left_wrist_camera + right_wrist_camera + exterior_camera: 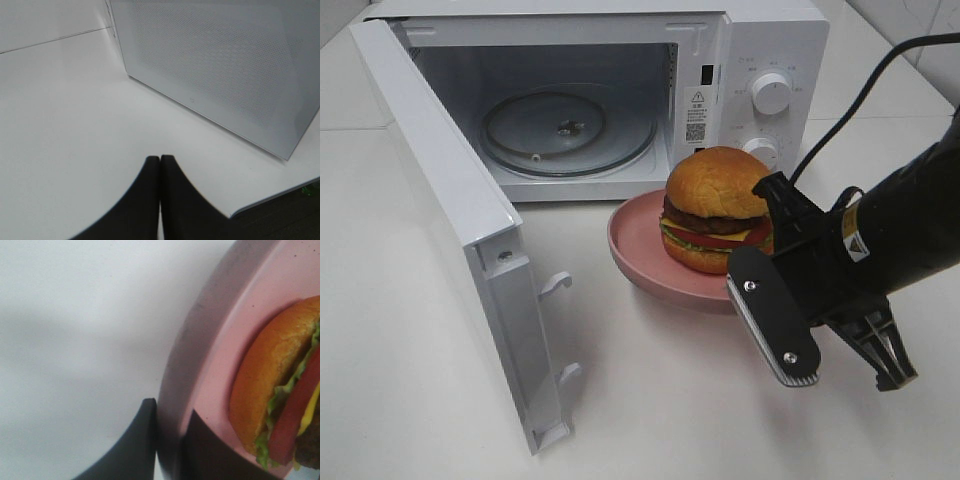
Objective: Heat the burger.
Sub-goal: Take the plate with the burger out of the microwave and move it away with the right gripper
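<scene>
My right gripper should keep holding the pink plate [640, 250], because the plate is tilted above the white table. It should move about 11 cm to the right, away from the open microwave door, and lower the plate about 6 cm before letting go.
The burger [715, 205], with a golden bun, tomato, lettuce and cheese, sits on a round pink plate [640, 250] in front of the open microwave [770, 60]. My right gripper [738, 290] comes in from the right and is shut on the plate's near right rim. In the right wrist view its fingers [145, 440] clamp the plate's rim [220, 340] from both sides, with the burger [270, 400] just beyond. My left gripper [160, 165] is shut on nothing above the bare white table. It does not show in the head view.
The microwave door [460, 220] stands swung out to the left, reaching toward the table's front. The glass turntable [565, 130] inside carries nothing. A white perforated panel [215, 65] of the microwave stands ahead of the left gripper. A black cable [860, 90] runs over the back right.
</scene>
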Controlling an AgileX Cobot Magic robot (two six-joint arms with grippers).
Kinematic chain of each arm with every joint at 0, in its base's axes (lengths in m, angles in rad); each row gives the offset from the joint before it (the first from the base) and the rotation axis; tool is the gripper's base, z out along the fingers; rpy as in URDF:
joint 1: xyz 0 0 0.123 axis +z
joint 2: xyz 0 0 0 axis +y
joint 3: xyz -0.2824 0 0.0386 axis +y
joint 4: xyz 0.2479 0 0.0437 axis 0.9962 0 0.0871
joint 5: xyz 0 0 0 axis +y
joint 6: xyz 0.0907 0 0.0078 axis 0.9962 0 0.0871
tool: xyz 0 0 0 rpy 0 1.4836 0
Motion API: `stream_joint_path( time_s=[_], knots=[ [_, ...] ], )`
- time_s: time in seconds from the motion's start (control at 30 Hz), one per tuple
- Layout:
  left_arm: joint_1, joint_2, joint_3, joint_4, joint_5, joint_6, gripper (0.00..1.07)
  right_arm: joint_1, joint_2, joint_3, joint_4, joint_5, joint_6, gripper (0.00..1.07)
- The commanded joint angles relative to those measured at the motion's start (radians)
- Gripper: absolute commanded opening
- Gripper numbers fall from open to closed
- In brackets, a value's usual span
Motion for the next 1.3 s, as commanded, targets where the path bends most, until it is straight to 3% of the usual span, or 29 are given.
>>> stream_joint_path(
  time_s=[0.03,0.37,0.8,0.9,0.97,1.3],
  knots=[
    [0.003,-0.021,0.002,0.002,-0.015,-0.003,0.00,-0.003,-0.039,0.022,-0.030,-0.014,0.048,0.00],
    [0.003,-0.021,0.002,0.002,-0.015,-0.003,0.00,-0.003,-0.116,0.133,-0.283,0.084,0.474,0.00],
    [0.003,-0.021,0.002,0.002,-0.015,-0.003,0.00,-0.007,-0.115,0.173,-0.394,0.230,0.891,0.00],
    [0.003,-0.021,0.002,0.002,-0.015,-0.003,0.00,-0.057,-0.085,0.173,-0.434,0.234,0.994,0.00],
    [0.003,-0.021,0.002,0.002,-0.015,-0.003,0.00,-0.138,-0.050,0.173,-0.506,0.194,1.060,0.00],
    [0.003,-0.021,0.002,0.002,-0.015,-0.003,0.00,-0.237,0.083,0.150,-0.529,0.045,1.081,0.00]
  ],
)
